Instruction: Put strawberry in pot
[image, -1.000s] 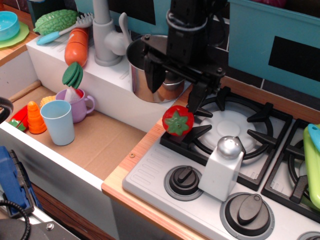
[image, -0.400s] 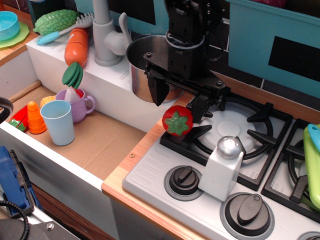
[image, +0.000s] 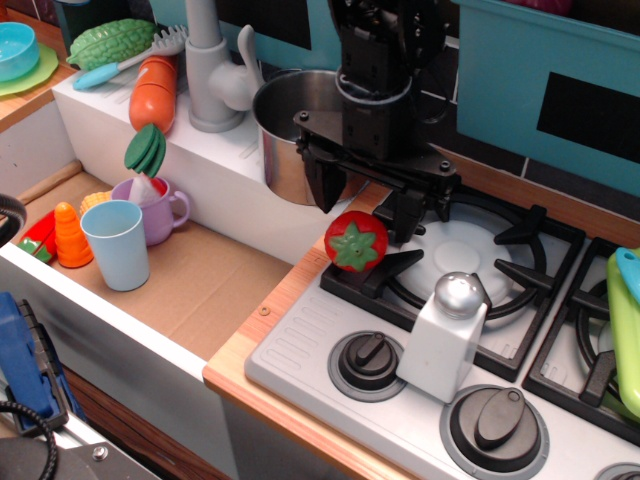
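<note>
My gripper grabs the strawberry by its round red body (image: 343, 230) next, so that the strawberry goes in the pot (image: 291, 142).
The strawberry (image: 355, 241), glossy red with a green leafy cap, rests at the front left corner of the black stove grate (image: 385, 277). My gripper (image: 362, 203) hangs open just above and behind it, one finger on each side, not touching it. The steel pot (image: 291, 142) stands behind the gripper on the white ledge, partly hidden by the arm.
A white salt shaker (image: 444, 335) stands right of the strawberry, above the stove knobs (image: 368, 360). In the sink at left are a light blue cup (image: 117, 244), a purple mug (image: 161, 211) and an orange carrot (image: 154, 94). A grey faucet (image: 208, 70) stands left of the pot.
The gripper has moved down and slightly right, closing in on the strawberry with its jaws still open. The strawberry has not moved.
</note>
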